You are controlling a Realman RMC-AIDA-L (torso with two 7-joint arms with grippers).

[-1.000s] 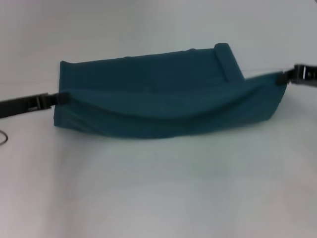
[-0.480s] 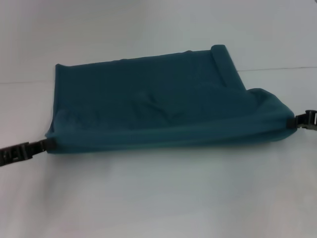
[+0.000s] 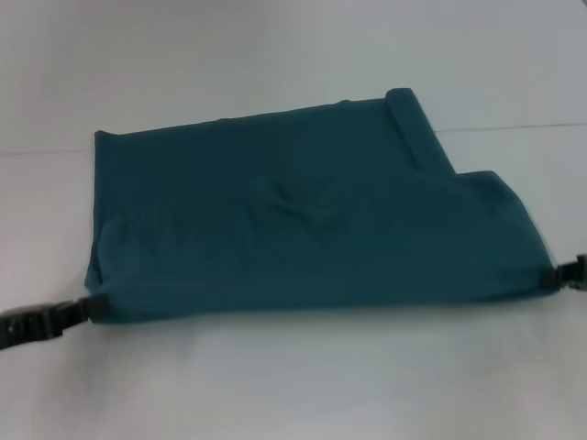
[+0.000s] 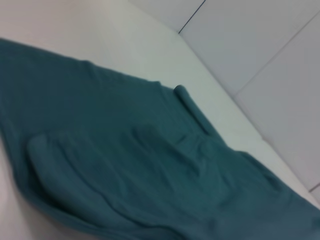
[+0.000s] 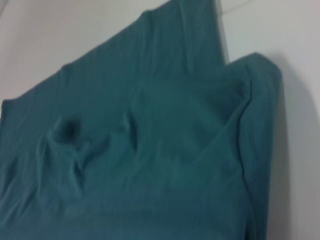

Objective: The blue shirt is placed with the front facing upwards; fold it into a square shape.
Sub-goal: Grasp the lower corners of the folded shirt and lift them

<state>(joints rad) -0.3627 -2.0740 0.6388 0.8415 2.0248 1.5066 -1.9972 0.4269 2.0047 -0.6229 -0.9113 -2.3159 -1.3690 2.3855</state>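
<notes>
The blue shirt in my fingertips stops short of the near tabletop. My right gripper should, before releasing the shirt, move its front edge point(image 3: 321, 304) about 7 cm back toward my base, over that tabletop, and lower it about 3 cm.
The blue shirt point(image 3: 303, 220) lies on the white table point(image 3: 293, 385) as a wide teal slab, doubled over, with a narrow strip sticking out at the far right. No lettering shows. My left gripper point(image 3: 92, 307) pinches its near left corner, low to the table. My right gripper point(image 3: 548, 277) pinches the near right corner at the view's edge. The left wrist view shows the shirt's point(image 4: 125, 165) wrinkled upper layer. In the right wrist view, the shirt's point(image 5: 150, 150) folded edge and a small pucker show. Neither wrist view shows fingers.
A thin seam line point(image 3: 514, 126) crosses the table behind the shirt. Bare white surface runs along the near side and beyond the far edge of the cloth.
Both grippers have drawn the held edge toward me and down. The lifted sagging layer now lies flat over the shirt, covering more of it.
</notes>
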